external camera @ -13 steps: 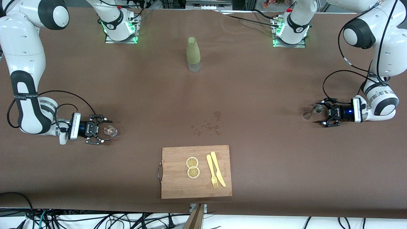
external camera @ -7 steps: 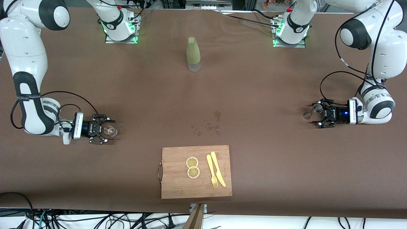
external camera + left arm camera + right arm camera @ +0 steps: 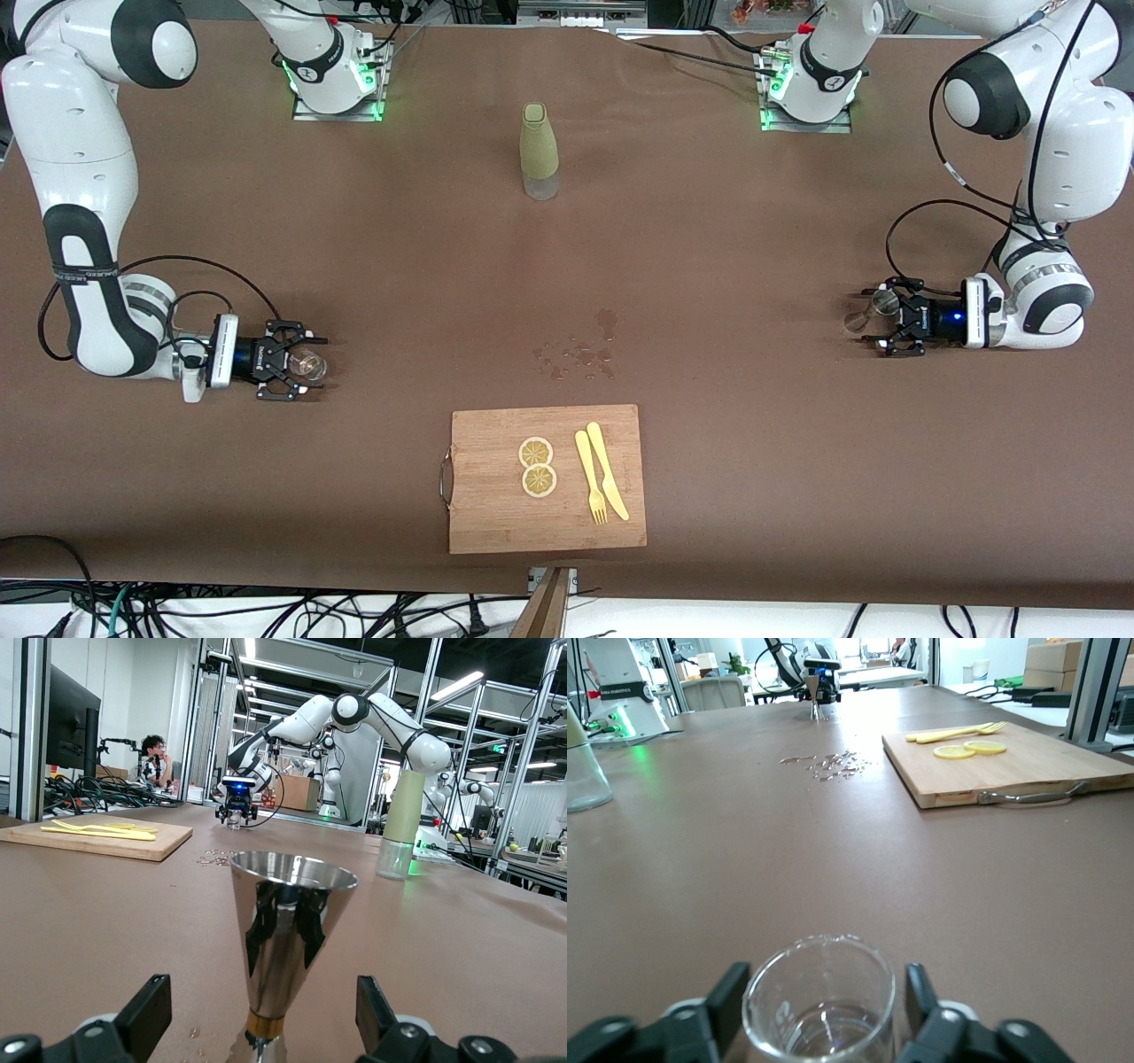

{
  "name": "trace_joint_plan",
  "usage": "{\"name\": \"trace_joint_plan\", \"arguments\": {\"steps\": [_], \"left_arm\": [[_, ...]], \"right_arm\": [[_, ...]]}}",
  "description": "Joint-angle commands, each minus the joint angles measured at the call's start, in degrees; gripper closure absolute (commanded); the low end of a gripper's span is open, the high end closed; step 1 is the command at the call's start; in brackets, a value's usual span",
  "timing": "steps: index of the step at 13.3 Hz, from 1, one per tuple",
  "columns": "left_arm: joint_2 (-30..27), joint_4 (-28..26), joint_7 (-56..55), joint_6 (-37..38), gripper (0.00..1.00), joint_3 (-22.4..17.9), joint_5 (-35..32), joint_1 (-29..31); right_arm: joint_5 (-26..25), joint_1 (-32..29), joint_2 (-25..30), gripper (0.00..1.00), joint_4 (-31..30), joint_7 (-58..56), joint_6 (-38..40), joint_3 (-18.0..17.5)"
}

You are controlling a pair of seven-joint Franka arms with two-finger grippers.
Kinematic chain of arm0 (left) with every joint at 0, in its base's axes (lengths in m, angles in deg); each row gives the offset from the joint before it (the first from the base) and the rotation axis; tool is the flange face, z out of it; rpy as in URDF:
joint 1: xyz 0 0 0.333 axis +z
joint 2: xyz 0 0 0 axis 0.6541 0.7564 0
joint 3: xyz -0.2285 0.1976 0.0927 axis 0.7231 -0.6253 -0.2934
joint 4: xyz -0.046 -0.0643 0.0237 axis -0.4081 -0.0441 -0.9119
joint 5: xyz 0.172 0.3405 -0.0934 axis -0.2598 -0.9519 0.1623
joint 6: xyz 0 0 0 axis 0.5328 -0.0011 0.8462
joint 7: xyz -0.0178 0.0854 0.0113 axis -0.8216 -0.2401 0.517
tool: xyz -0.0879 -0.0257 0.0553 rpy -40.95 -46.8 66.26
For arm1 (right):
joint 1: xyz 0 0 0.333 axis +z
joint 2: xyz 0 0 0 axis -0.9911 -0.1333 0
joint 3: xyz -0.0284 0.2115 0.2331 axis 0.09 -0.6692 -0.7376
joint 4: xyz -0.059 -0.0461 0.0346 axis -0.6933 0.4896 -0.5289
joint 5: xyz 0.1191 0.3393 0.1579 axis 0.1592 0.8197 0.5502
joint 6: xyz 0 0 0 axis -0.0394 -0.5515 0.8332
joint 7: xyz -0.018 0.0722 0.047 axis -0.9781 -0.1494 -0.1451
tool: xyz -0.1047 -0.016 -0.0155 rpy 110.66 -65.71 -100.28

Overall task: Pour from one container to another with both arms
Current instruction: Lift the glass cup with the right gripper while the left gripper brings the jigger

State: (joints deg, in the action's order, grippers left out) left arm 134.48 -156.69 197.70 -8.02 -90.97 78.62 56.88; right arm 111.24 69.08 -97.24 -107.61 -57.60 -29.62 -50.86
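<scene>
My fingers are on either side of the jigger's narrow middle [image 3: 265, 1020], so it is time for my left gripper to close on the jigger's middle.
A clear glass [image 3: 312, 364] [image 3: 819, 1014] with a little liquid stands at the right arm's end of the table. My right gripper [image 3: 299, 363] [image 3: 827, 981] lies low around it. Its fingers [image 3: 732, 994] flank the glass closely, with a thin gap on one side. A steel cone-shaped jigger [image 3: 880, 303] [image 3: 288, 930] stands upright at the left arm's end. My left gripper [image 3: 879, 317] [image 3: 263, 994] is open around it, its fingers [image 3: 149, 1014] well apart from the metal on both sides.
An olive-sleeved bottle [image 3: 539, 151] stands mid-table, between the two arm bases. Spilled drops [image 3: 576, 354] lie in the middle of the table. Nearer the camera is a wooden cutting board [image 3: 496, 518] carrying two lemon slices [image 3: 537, 466], a yellow fork and a knife [image 3: 607, 483].
Both grippers have slid forward so that the glass and the jigger sit deeper between their fingers. The right gripper's fingers have narrowed toward the glass.
</scene>
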Motion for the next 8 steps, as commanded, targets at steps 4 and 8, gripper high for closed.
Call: {"name": "trace_joint_plan", "arguments": {"steps": [4,8], "left_arm": [[0.0,-0.4,2.3,2.0,0.17,-0.8,-0.1,0.1],[0.2,-0.4,3.2,2.0,0.54,-0.9,-1.4,0.7]], "right_arm": [[1.4,-0.5,-1.6,0.76,1.6,-0.9,0.7,-0.5],[1.5,-0.5,-1.5,0.91,1.6,-0.2,0.8,-0.6]]}}
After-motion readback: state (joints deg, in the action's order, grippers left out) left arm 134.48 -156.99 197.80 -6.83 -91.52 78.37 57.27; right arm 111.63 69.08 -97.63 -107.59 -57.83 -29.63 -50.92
